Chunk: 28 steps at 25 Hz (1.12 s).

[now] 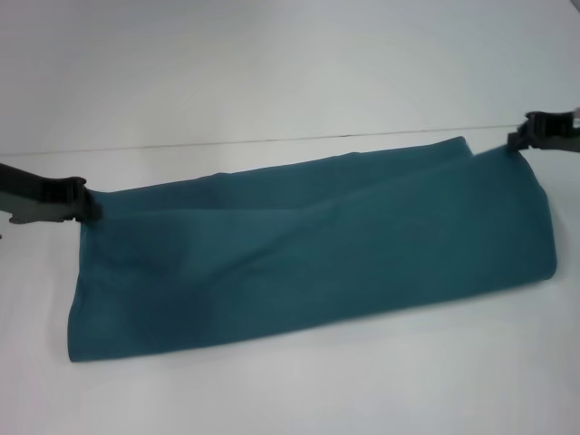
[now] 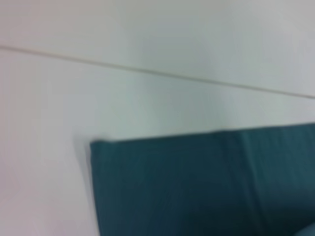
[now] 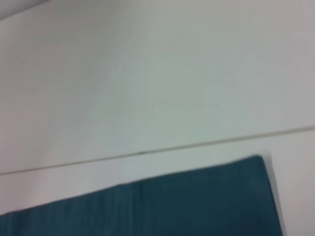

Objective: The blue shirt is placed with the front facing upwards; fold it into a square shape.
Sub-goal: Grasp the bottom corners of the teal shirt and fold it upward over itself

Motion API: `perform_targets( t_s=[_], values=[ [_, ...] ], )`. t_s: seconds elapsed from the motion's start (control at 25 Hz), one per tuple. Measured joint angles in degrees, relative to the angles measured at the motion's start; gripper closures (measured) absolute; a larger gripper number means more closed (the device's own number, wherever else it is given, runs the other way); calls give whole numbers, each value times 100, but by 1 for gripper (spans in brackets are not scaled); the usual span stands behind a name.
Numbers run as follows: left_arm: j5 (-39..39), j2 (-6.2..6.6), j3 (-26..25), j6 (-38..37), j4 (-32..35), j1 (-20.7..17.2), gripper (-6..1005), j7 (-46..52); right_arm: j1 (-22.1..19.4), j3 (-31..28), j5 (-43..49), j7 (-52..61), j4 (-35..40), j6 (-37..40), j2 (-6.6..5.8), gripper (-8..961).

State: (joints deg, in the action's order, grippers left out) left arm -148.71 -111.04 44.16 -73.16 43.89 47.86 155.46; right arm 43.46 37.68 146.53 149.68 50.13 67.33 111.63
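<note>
The upper layer's edge [image 1: 399, 184] slants short of the lower layer's far edge [image 1: 408, 148], so my right gripper should move the blue shirt's upper layer about 9 cm toward the lower layer's far right corner before it opens to let go.
The blue shirt [image 1: 308, 245] lies as a long teal band across the white table, back side up, with no print or collar showing. At the band's far left corner, my left gripper [image 1: 88, 205] is shut on the cloth. My right gripper [image 1: 520, 145] pinches the far right corner, where the fabric draws up to a point. The upper layer's edge runs between the two grippers, with the band's far edge lying on the table behind it. In the left wrist view a folded corner of the shirt [image 2: 206, 187] shows, and in the right wrist view another corner [image 3: 187, 201]. Neither wrist view shows fingers.
A white table [image 1: 290, 381] carries the shirt. A thin seam line [image 1: 272, 139] crosses the surface behind the band. No other object is in view.
</note>
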Motion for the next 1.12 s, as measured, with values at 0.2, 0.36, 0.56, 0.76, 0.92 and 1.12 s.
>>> perform_targets(
  t_s=[0.2,0.36,0.56,0.76,0.92,1.12],
  values=[
    [-53,-105,24,623,-66,6,899,3,172,384,8,-10,-264,-854,63,954],
    [-70,-119,27,1041,-100,61,894,17,353,689,99,34,-601,-1574,66,954],
    [-87,-110,34,1467,-275,213,889,-24,695,740,527,40,-1204,-2271,81,954],
    [-247,-35,40,1654,-654,393,883,-17,871,745,758,29,-1490,-2738,107,954],
    [-272,-52,41,1744,-675,401,878,7,919,790,880,33,-1574,-2953,113,954],
    [-273,-75,41,1782,-694,404,873,2,954,891,918,38,-1646,-3061,124,954]
  ],
)
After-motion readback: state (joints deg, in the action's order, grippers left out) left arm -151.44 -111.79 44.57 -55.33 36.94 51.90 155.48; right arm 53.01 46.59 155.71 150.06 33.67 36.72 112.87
